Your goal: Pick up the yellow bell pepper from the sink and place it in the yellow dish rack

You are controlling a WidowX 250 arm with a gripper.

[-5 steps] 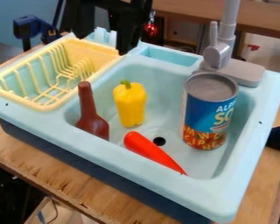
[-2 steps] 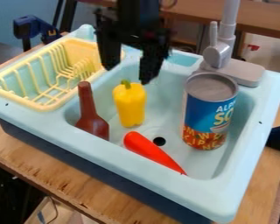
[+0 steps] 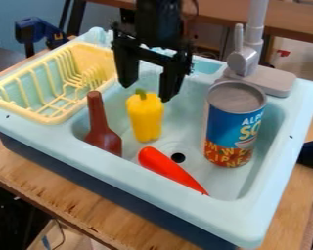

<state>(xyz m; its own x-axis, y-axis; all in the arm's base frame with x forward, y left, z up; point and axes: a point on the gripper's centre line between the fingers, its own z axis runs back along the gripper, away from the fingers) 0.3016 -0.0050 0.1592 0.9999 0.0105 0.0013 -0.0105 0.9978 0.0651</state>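
Note:
I will next grab the yellow bell pepper by its stem end, then move it from the sink to the dish rack.
The black gripper (image 3: pixel 146 93) hangs over the back part of the sink basin, open, with its two fingers spread on either side of the yellow pepper's (image 3: pixel 145 117) top; whether it touches the pepper I cannot tell. The pepper stands upright, green stem up. To its left a brown bottle (image 3: pixel 103 131) leans in the basin. An orange-red carrot (image 3: pixel 169 169) lies in front of the pepper, beside the dark drain hole. On the right stands a blue and red soup can (image 3: pixel 234 124).
The light blue sink (image 3: pixel 185 209) sits on a wooden table (image 3: pixel 67 195). A yellow dish rack (image 3: pixel 51 118) occupies its left side. A grey faucet (image 3: pixel 247 58) rises at the back right, close behind the can. A blue clamp (image 3: pixel 38 30) is at the upper left.
The gripper has come down and to the right from the upper left, over the basin, and its fingers now show spread apart. The pepper, bottle, carrot and can have stayed put.

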